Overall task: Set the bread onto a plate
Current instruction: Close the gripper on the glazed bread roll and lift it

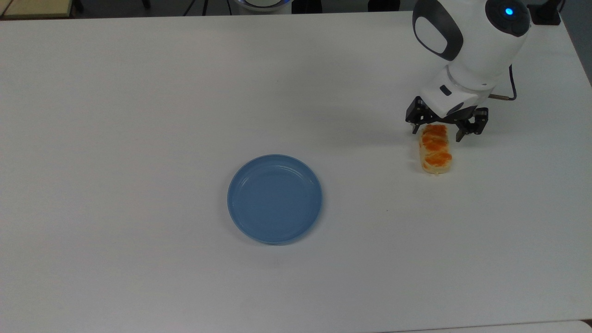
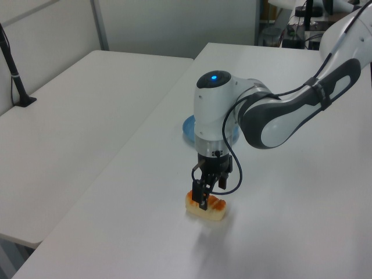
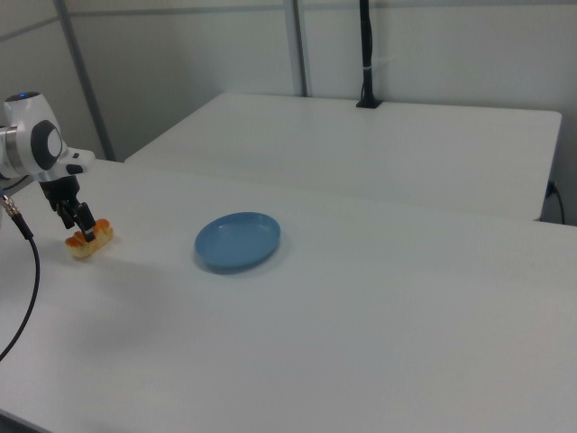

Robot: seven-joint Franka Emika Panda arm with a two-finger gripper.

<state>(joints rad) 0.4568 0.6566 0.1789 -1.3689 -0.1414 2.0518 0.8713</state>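
The gripper should next grip the bread by its two long sides, so that it can set the bread [image 2: 216, 210] on the plate [image 2: 189, 129].
The bread [image 1: 435, 152], a pale roll with orange-brown patches, lies on the white table at the top view's right. My gripper [image 1: 437, 131] is open and low over the roll's far end, one finger on each side of it. In the left view the gripper [image 2: 203, 196] hangs right above the bread [image 2: 216, 210], and I cannot tell whether they touch. The light-blue plate [image 1: 274, 199] sits bare near the table's middle, well to the top view's left of the bread. The arm hides part of the plate [image 2: 187, 125] in the left view. In the right view the gripper [image 3: 81, 229], bread [image 3: 97, 242] and plate [image 3: 238, 241] also show.
A second white table [image 2: 75, 116] adjoins this one, with a black post [image 2: 14, 67] clamped at its edge. The arm's cable [image 3: 27, 280] hangs at the right view's left. Open tabletop lies between bread and plate.
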